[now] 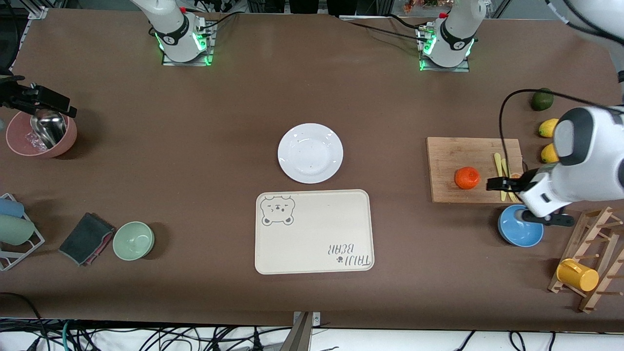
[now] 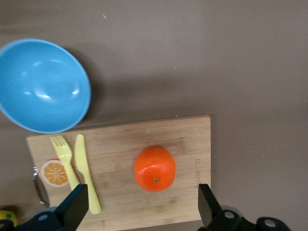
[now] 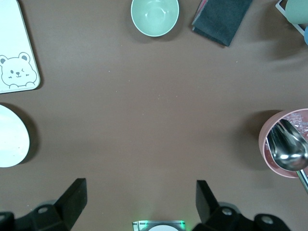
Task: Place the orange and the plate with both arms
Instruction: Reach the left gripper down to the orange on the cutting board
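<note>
The left gripper will next grab the orange around its round body [image 1: 466, 178], and it will do so to put the orange on the white plate [image 1: 310, 153].
The orange [image 1: 467, 178] sits on a wooden cutting board [image 1: 448, 156] toward the left arm's end of the table; it also shows in the left wrist view [image 2: 155, 168]. My left gripper [image 1: 499, 184] is open and empty, up in the air over the board beside the orange [image 2: 142, 199]. The white plate [image 1: 310, 153] lies empty at mid-table, just farther from the front camera than the cream bear-print tray [image 1: 314, 231]; its edge shows in the right wrist view [image 3: 12, 144]. My right gripper [image 1: 48, 102] is open and empty, high over the right arm's end of the table [image 3: 139, 192].
A yellow fork and knife [image 2: 85, 173] lie on the board. A blue bowl [image 1: 520, 232], lemons [image 1: 548, 127], a green fruit [image 1: 542, 100] and a mug rack [image 1: 590, 258] are nearby. A pink bowl with a spoon [image 1: 41, 134], green bowl [image 1: 133, 240] and cloth [image 1: 87, 239] are at the right arm's end.
</note>
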